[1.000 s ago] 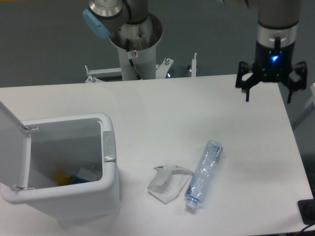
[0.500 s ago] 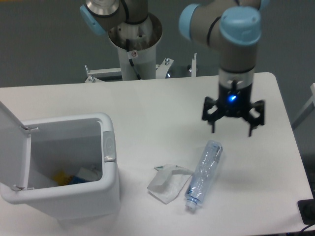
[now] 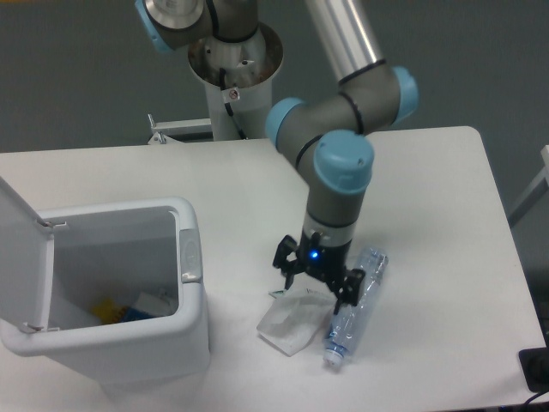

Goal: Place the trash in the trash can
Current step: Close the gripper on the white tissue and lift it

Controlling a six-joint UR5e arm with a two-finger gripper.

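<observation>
I need to grab the crumpled white tissue by its top edge (image 3: 302,293) with my gripper next, so that I can put the trash in the trash can.
The crumpled white tissue (image 3: 288,324) lies flat on the table just right of the trash can. The crushed clear bluish bottle (image 3: 356,305) with a white cap (image 3: 333,360) lies beside it, cap toward the front edge. My gripper (image 3: 317,290) is open, pointing down, its fingers spread just above the tissue's upper right edge and the bottle's left side. It holds nothing. The white trash can (image 3: 190,339) stands at the left with its flip lid (image 3: 19,249) raised and the grey button (image 3: 190,255) on its right rim.
Inside the bin lie a few yellow and blue scraps (image 3: 120,311). The arm's pedestal (image 3: 236,77) stands behind the table's back edge. A dark object (image 3: 536,369) sits at the front right corner.
The gripper has swept from the table's back right corner leftward and down, and now hovers low over the tissue and bottle. It stayed open. The trash has not moved.
</observation>
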